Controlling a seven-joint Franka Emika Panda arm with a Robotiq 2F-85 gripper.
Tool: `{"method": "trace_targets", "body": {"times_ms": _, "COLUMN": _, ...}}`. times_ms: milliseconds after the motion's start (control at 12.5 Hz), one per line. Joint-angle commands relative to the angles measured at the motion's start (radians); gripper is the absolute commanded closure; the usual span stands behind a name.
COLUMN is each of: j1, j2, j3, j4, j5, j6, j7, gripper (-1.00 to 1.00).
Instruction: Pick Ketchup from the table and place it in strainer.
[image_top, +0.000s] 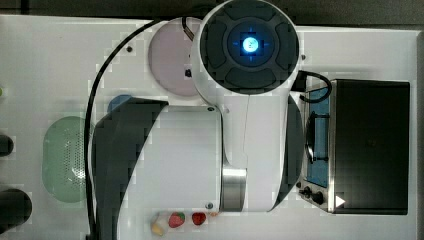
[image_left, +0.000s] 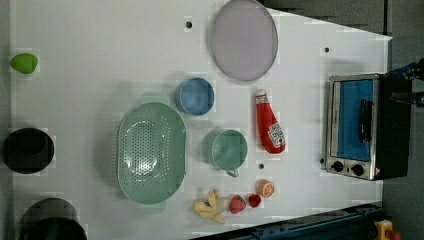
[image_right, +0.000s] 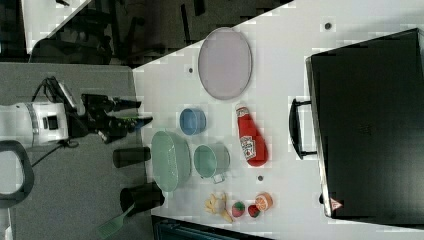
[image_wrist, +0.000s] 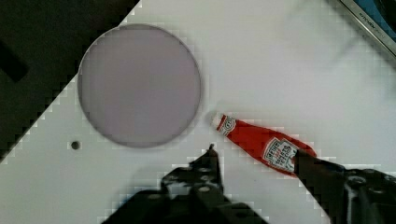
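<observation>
My gripper will grab the red bottle by its lower body to put the ketchup in the strainer.
The Ketchup is a slim red bottle with a white cap, lying flat on the white table between the teal cup and the toaster oven. It also shows in the right view and the wrist view. The pale green strainer sits on the left view's left of the cup, holding nothing; the top view shows the strainer too. My gripper hangs open well above the table, its two dark fingers either side of the bottle's body in the wrist view, nothing held. The right view shows the gripper raised.
A blue bowl, a teal cup and a lilac plate stand near the bottle. The toaster oven is at the left view's right. Toy fruit lies near the table edge. Black cups stand beyond the strainer.
</observation>
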Motion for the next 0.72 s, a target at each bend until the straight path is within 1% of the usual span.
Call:
{"method": "trace_targets", "body": {"times_ms": 80, "j1": -0.103, "j2": -0.273, "j3": 0.058, "j4": -0.154, "j5": 0.001, "j6": -0.165, "j7": -0.009, "gripper": -0.58}}
{"method": "trace_targets", "body": {"times_ms": 240, "j1": -0.103, "j2": -0.263, "j3": 0.061, "j4": -0.16, "j5": 0.001, "j6": -0.165, "j7": -0.01, "gripper": -1.0}}
{"method": "trace_targets", "body": {"times_ms": 560, "j1": -0.103, "j2": -0.205, "j3": 0.076, "j4": -0.223, "j5": 0.001, "j6": -0.153, "j7": -0.011, "gripper": -1.0}}
{"method": "trace_targets", "body": {"times_ms": 720, "j1": -0.102, "j2": -0.159, "j3": 0.087, "j4": -0.266, "j5": 0.001, "j6": -0.09, "j7": -0.027, "gripper": -1.0}}
